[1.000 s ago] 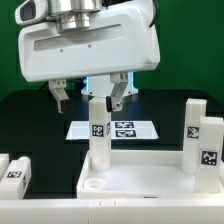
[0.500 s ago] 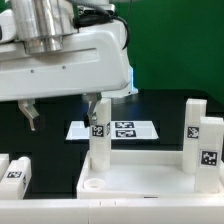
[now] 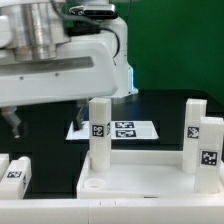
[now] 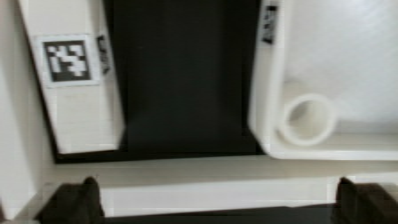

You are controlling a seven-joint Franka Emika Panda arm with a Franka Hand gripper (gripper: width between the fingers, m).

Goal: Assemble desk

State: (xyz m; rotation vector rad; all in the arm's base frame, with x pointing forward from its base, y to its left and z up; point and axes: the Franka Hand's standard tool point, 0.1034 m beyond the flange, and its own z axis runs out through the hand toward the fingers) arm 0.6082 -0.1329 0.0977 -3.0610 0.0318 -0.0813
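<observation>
My gripper grabs the lying white leg by its tagged part (image 3: 10, 190) next, to fit the leg into the tabletop's round corner socket.
The desk's white tabletop (image 3: 150, 183) lies at the front, with a round corner socket (image 3: 94, 185) showing empty. One white leg (image 3: 99, 132) stands upright at its far-left corner. Two more legs (image 3: 195, 125) (image 3: 209, 152) stand at the exterior view's right, and another leg (image 3: 14, 170) lies at the lower left. My gripper (image 3: 45, 116) hangs open above the dark table, left of the upright leg, holding nothing. In the wrist view the gripper (image 4: 224, 205) is open over a lying tagged leg (image 4: 71, 90) and the tabletop's corner (image 4: 329, 80).
The marker board (image 3: 125, 129) lies flat on the black table behind the tabletop. A green wall closes the back. A white ledge (image 3: 4, 165) runs along the lower left beside the lying leg.
The arm has swung toward the exterior view's left, away from the upright leg. The gripper has stayed open and empty. The desk parts have not moved.
</observation>
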